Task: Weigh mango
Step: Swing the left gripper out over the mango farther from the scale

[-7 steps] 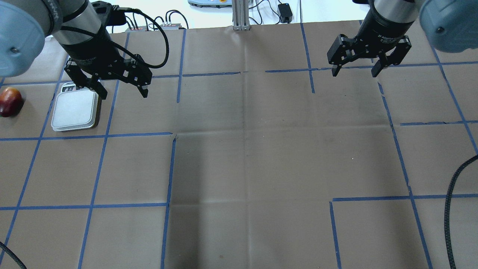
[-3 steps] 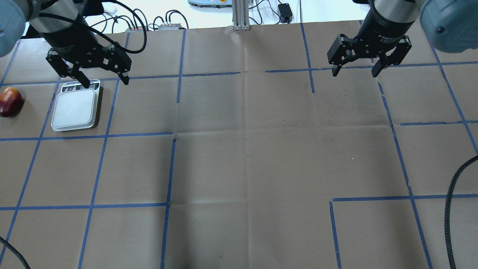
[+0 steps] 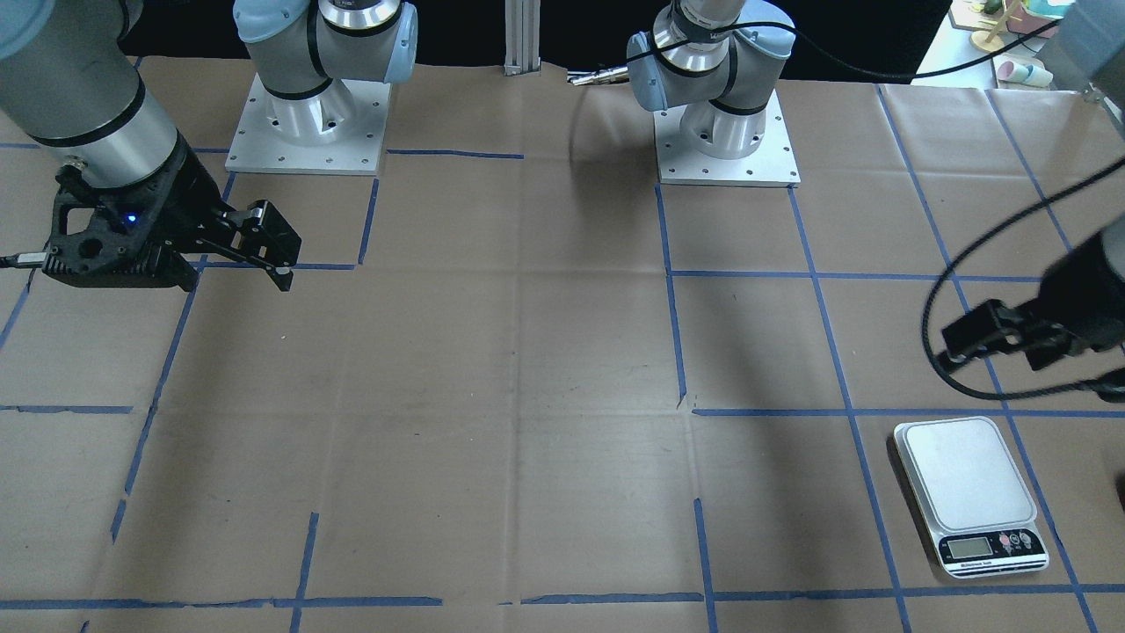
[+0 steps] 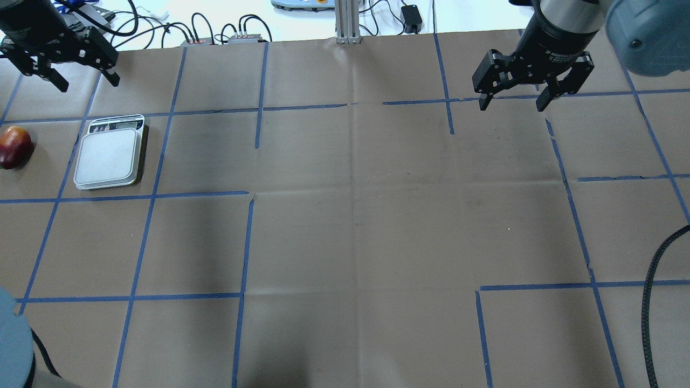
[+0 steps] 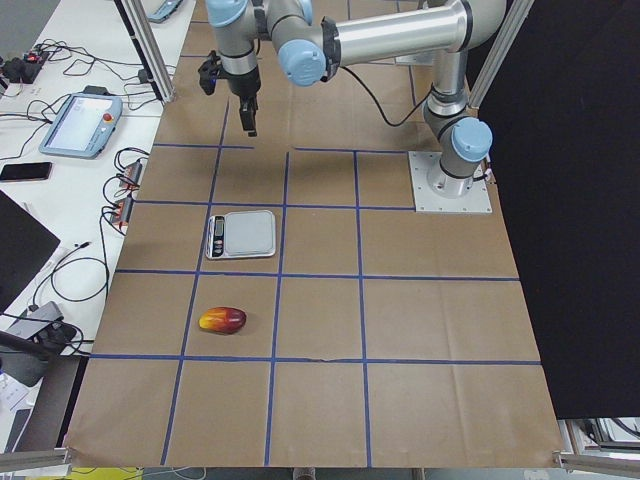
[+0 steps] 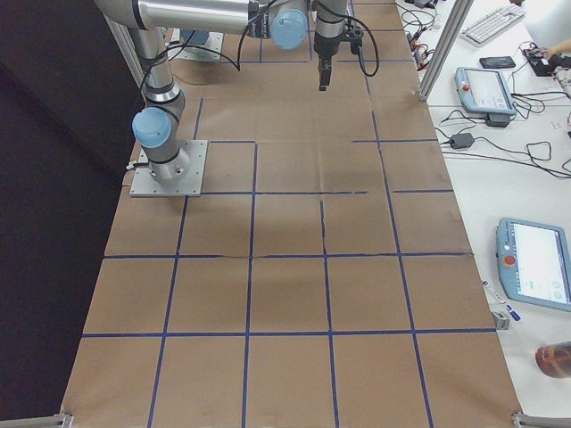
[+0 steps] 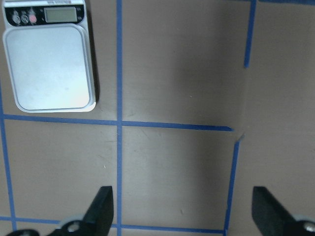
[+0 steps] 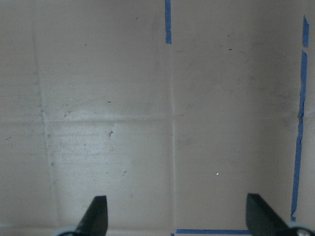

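Observation:
My left gripper grabs the mango by its dark red end (image 3: 1121, 491) next, to weigh it on the white scale (image 3: 970, 476).
The mango (image 4: 15, 146), dark red fading to orange, lies on the brown paper near the table's left edge. It also shows in the exterior left view (image 5: 222, 320). The white scale (image 4: 108, 156) sits just to its right with its platform bare, and shows in the front view (image 3: 967, 479) and the left wrist view (image 7: 49, 66). My left gripper (image 4: 89, 84) is open and empty, raised beyond the scale, well apart from the mango. My right gripper (image 4: 512, 104) is open and empty over the far right of the table, above bare paper in its wrist view (image 8: 175, 201).
Blue tape lines grid the brown paper. Cables and boxes (image 4: 215, 32) and an aluminium post (image 4: 347, 21) sit beyond the far edge. A black cable (image 4: 649, 302) hangs at the right. Both arm bases (image 3: 725, 132) stand on the robot's side.
My left gripper has moved from high over the scale's far end away to the far left corner, at about the same height, still open. The right gripper, mango and scale have not moved.

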